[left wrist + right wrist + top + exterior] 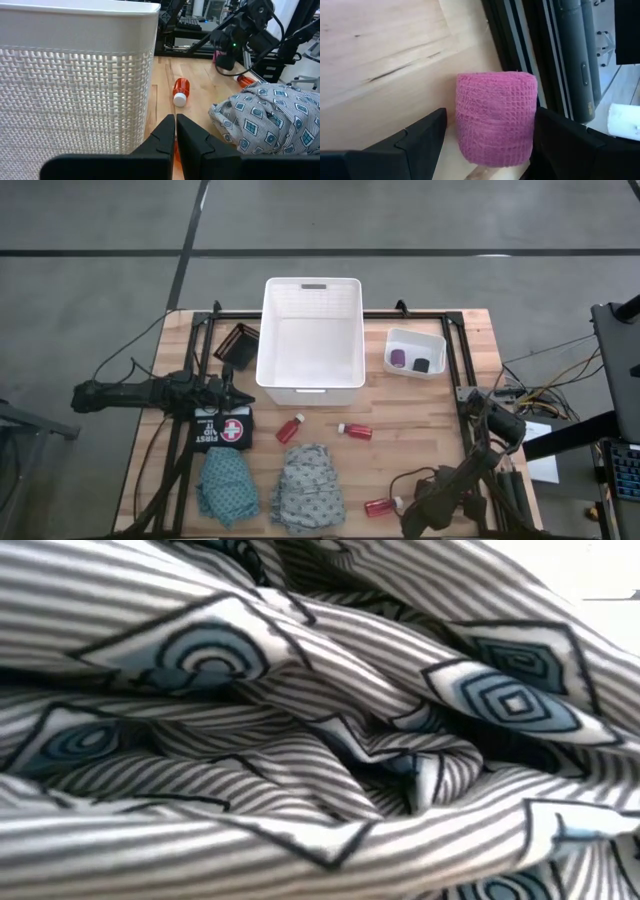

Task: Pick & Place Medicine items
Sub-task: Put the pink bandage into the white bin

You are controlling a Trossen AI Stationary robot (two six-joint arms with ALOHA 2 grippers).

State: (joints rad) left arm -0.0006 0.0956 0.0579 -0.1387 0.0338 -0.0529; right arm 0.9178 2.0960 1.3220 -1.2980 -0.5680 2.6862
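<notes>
The pink roll is between my fingers, one on either side of it in the right wrist view, so my right gripper should close on the roll now.
A pink roll [496, 117] lies on its side on the wooden table near its right edge. My right gripper [490, 132] is open around it, slanting down, one finger on each side. Three red bottles with white caps lie on the table [291, 429], [355, 430], [381, 506]. A teal cloth [226, 485] and a grey patterned cloth [308, 488] lie crumpled near the front edge; the grey one fills the low view [320, 720]. My left gripper [175, 135] waits shut beside the white basket [311, 335]. My right gripper's fingers flank the pink roll's curved sides. A gap shows between one finger [427, 132] and the roll. The other finger [555, 135] stands right against the roll's side [532, 120]; I cannot tell whether it touches.
A small white tray [415, 352] at the far right holds a purple and a black roll. A black first-aid pouch [222, 428] lies by the left arm. A dark metal frame [540, 45] runs along the table's edge just behind the pink roll.
</notes>
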